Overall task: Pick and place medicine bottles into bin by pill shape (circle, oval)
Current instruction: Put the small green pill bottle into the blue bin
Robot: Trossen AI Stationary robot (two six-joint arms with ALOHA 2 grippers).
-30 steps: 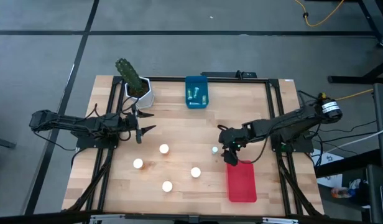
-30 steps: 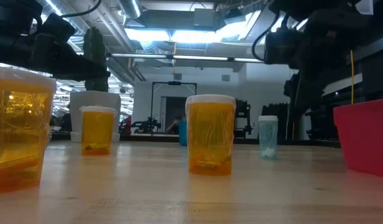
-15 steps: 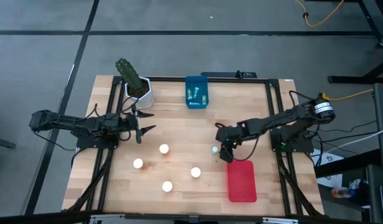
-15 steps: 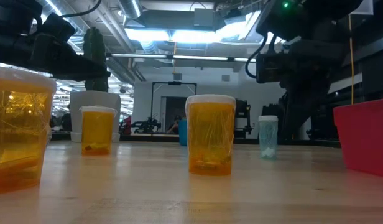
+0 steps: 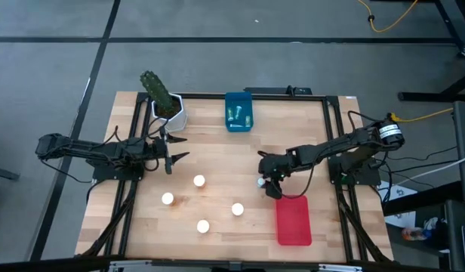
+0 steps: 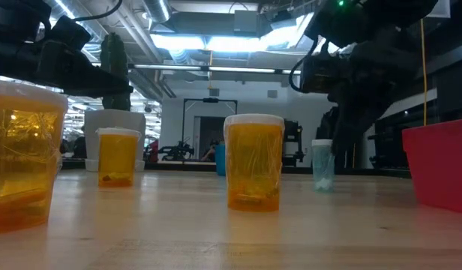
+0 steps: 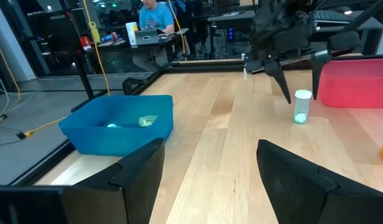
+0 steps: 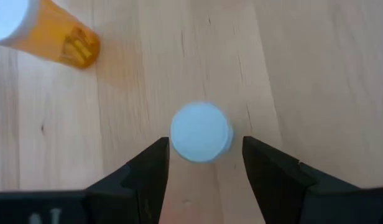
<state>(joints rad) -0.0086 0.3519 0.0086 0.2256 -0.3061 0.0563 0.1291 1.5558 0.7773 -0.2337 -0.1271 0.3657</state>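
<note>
Next, my right gripper grabs the small pale bottle by its white cap (image 5: 261, 182), to sort it into the blue bin (image 5: 238, 111).
A small pale greenish medicine bottle (image 8: 201, 132) with a white cap stands upright on the table's right half, also seen in the high view (image 5: 259, 181) and the low view (image 6: 323, 163). My right gripper (image 8: 206, 149) hangs open just above it, slanting down, one finger on each side of the cap and touching nothing. Several orange bottles (image 5: 198, 180) (image 5: 237, 208) (image 5: 167, 199) with white caps stand upright in the middle of the table. My left gripper (image 5: 172, 160) waits open over the left part of the table.
A blue bin (image 5: 238, 112) at the far edge holds small pale bottles lying down. A red bin (image 5: 293, 220) sits at the near right, close beside my right gripper. A white pot with a cactus (image 5: 166, 106) stands at the far left.
My right gripper has moved toward the table's left edge and down, from beside the red bin to over the small pale bottle, rolling a little as it went. Its fingers now straddle the cap. The bottles have stayed in place.
</note>
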